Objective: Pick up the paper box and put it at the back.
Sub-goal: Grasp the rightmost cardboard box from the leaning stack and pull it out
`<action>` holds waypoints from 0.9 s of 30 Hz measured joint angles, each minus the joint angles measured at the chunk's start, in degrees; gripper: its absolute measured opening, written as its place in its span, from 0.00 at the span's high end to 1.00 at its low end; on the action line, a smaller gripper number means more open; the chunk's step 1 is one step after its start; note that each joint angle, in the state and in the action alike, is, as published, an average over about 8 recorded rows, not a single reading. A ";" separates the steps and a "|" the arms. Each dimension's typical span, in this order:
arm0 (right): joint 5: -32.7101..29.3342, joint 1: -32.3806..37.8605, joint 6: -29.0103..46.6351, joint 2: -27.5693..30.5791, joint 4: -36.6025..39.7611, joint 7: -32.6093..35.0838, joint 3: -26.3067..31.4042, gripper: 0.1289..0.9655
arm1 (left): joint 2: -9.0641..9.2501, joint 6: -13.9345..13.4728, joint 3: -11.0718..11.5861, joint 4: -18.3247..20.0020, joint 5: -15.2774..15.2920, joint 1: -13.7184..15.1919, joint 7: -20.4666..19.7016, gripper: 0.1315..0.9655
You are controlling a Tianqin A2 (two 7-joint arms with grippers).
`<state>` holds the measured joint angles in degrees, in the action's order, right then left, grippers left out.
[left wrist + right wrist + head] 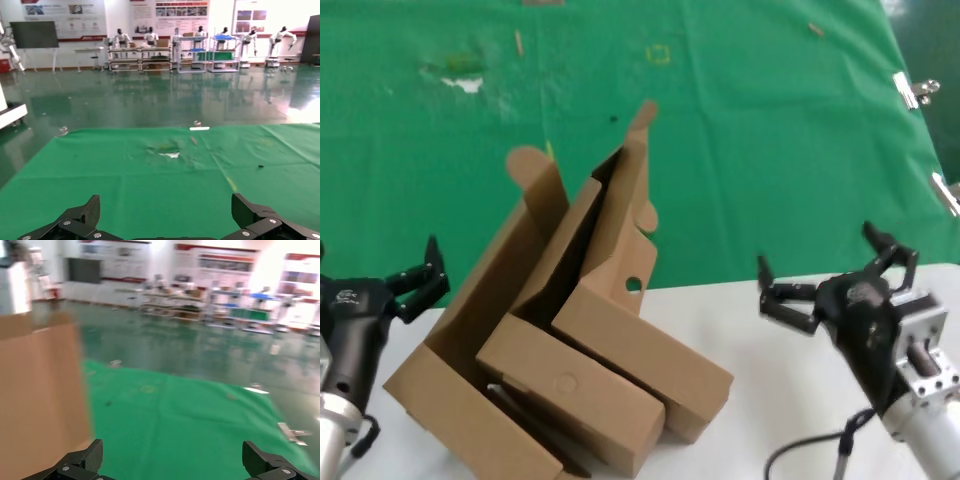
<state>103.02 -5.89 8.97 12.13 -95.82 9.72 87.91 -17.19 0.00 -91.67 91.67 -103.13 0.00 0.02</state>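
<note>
The robot's right gripper should next pinch the paper box's exposed side (pixel 645 343) opposite its open lid to pick up the paper box, because the other boxes crowd its side.
The paper box (pixel 650 350) is a shallow brown mailer with its lid (pixel 625 215) standing open and a small round hole (pixel 633 284) in a side flap. It leans against the right side of the other cardboard boxes, across the front edge of the green cloth (pixel 740 140). My left gripper (pixel 430 272) is open and empty to the left of the boxes. My right gripper (pixel 815 248) is open and empty to the right of them, apart from the paper box. The left wrist view shows the left gripper (pixel 165 210) open over the green cloth (pixel 150 175). The right wrist view shows the right gripper (pixel 171 452) open, with a brown cardboard wall (pixel 40 400) beside it.
The largest, deeper box (pixel 460 340) holds the box with a circle outline (pixel 570 385) on its front wall. The white tabletop (pixel 780 350) runs along the front. Metal clips (pixel 912 92) sit at the cloth's right edge. Scuffs (pixel 465 85) and a tape mark (pixel 658 54) lie farther back.
</note>
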 joint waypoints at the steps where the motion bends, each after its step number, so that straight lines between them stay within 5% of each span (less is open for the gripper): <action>1: 0.24 -1.03 1.81 -0.32 -0.63 2.14 -0.84 0.00 | 0.00 0.00 0.00 0.00 0.00 0.00 0.00 0.06; 14: 1.08 -14.48 23.79 11.33 -6.28 30.94 -12.06 0.00 | 0.00 0.00 0.00 0.00 0.00 0.00 -0.02 0.20; 27: 1.52 -19.73 34.22 20.41 -6.00 35.94 -6.52 0.00 | 0.00 0.00 0.00 0.00 0.00 0.00 -0.02 0.52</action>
<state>104.54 -25.62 43.19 32.55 -101.82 45.65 81.39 -17.19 0.00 -91.68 91.67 -103.13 0.00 0.01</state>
